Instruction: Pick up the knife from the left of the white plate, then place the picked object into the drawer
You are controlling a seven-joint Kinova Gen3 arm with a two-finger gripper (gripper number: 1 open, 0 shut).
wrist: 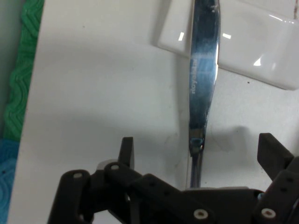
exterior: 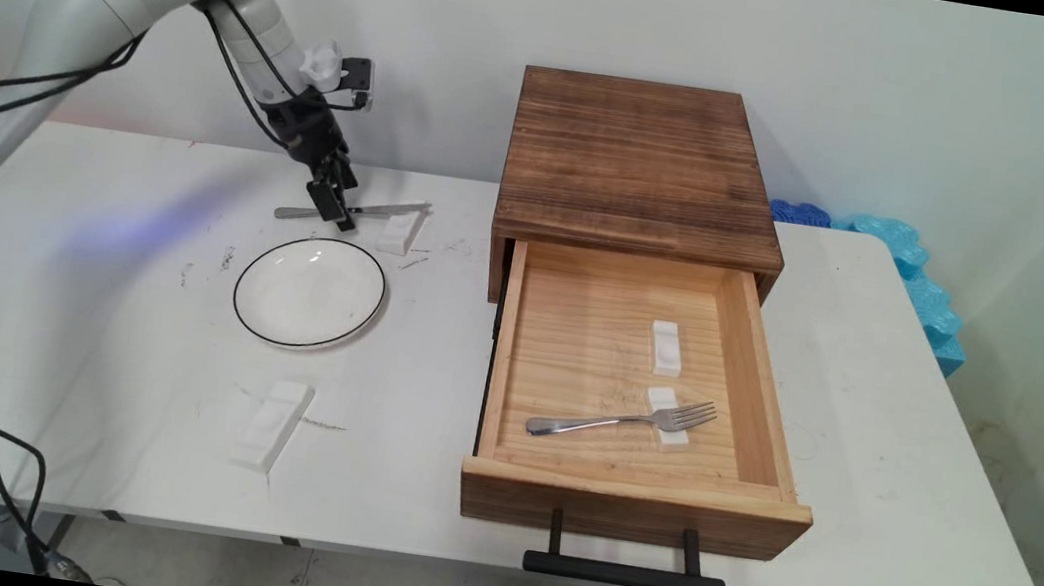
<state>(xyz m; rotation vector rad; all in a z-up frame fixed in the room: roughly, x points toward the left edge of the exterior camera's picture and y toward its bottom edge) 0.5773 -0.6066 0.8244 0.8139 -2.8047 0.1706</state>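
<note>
My gripper picks up the metal table knife by its narrow neck point(wrist: 196, 148) next, to put the knife in the open drawer with the fork.
A silver table knife point(exterior: 389, 209) point(wrist: 203, 79) lies on the table behind the plate, its blade propped on a small white ceramic rest point(exterior: 399, 231) point(wrist: 252, 46). My gripper point(exterior: 335, 206) point(wrist: 198, 147) is lowered over the knife's middle. It is open: in the hand view one finger point(wrist: 126, 150) stands left of the knife and the other finger point(wrist: 272, 153) right of it, with a gap on both sides. The handle end point(exterior: 290, 213) sticks out to the left of the gripper in the main view.
A white plate with a dark rim point(exterior: 309, 292) sits just in front of the gripper. Another white rest point(exterior: 271, 421) lies near the front edge. The wooden cabinet point(exterior: 640, 162) has its drawer point(exterior: 632, 494) pulled out, holding a fork point(exterior: 621, 419) and two rests.
</note>
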